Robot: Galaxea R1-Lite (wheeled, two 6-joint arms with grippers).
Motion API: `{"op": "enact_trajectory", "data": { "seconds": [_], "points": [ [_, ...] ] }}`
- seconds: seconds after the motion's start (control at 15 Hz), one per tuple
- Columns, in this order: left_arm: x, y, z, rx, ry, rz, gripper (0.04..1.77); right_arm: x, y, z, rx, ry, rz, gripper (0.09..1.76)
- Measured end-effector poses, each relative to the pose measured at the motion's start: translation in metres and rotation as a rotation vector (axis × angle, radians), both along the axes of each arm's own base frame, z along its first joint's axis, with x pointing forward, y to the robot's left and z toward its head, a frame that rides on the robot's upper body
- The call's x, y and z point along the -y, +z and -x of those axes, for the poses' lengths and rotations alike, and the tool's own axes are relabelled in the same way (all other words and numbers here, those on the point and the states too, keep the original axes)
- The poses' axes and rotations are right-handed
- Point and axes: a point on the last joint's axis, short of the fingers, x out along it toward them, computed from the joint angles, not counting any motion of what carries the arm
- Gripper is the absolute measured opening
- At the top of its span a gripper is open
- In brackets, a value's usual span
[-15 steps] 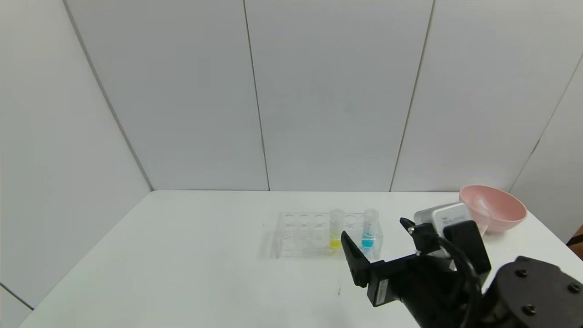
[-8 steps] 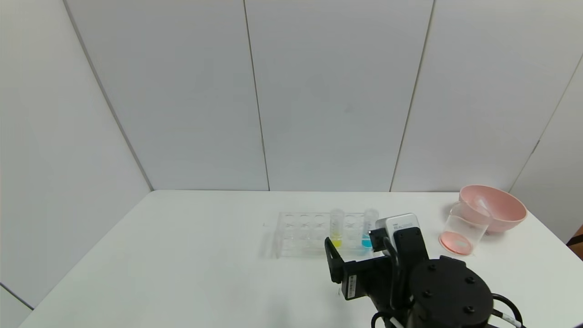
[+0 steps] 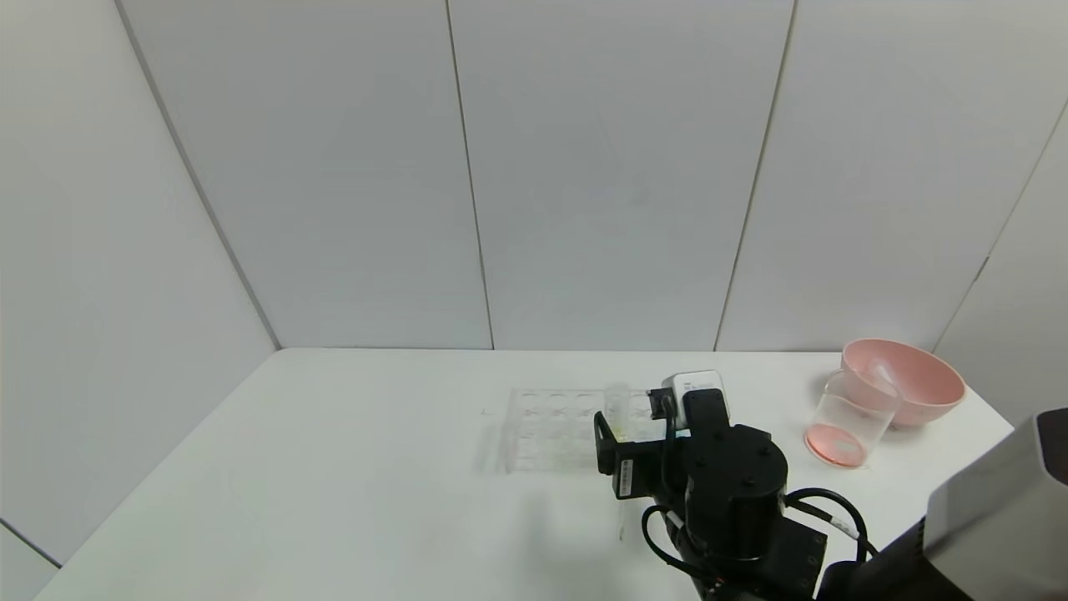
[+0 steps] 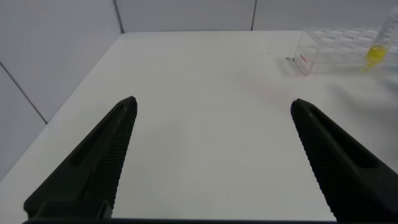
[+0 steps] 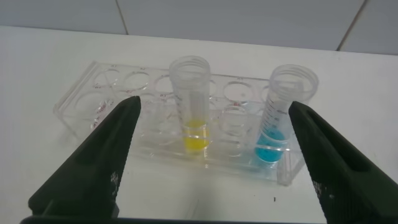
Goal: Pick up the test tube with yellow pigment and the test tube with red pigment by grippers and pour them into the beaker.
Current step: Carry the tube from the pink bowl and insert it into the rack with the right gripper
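My fingers stop short of the tube with yellow pigment (image 5: 191,106), so it is too early to close. My right gripper should move about 5 cm toward the tube and about 3 cm down first, then close on it.
The test tube with yellow pigment (image 5: 191,106) stands upright in a clear rack (image 5: 118,106). It also shows in the head view (image 3: 617,406), partly behind my right gripper (image 3: 630,421). In the right wrist view my right gripper (image 5: 214,102) is open and empty just in front of the rack, with its fingers either side of the yellow and blue tubes. The beaker (image 3: 853,417) stands at the right with red-orange liquid on its bottom. No tube with red pigment shows. My left gripper (image 4: 212,101) is open and empty over bare table, far from the rack (image 4: 336,50).
A tube with blue liquid (image 5: 283,118) stands in the rack two holes from the yellow one; my right wrist hides it in the head view. A pink bowl (image 3: 905,388) sits behind the beaker at the table's right edge.
My right arm has swung left, away from the beaker side, and forward to the rack. It now uncovers the beaker and hides the blue tube in the head view.
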Motion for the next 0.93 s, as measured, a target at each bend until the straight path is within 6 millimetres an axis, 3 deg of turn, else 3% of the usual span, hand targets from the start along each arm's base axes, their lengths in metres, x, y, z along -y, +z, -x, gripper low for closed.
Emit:
{"op": "enact_trajectory", "data": {
  "seconds": [0.47,0.93],
  "points": [
    [0.0,0.0,0.0,0.0,0.0,0.0,1.76,-0.017,-0.014,-0.02,-0.01,0.03,0.006,1.7],
    [0.0,0.0,0.0,0.0,0.0,0.0,1.76,-0.019,-0.022,-0.035,-0.021,0.053,0.004,1.71]
  ]
}}
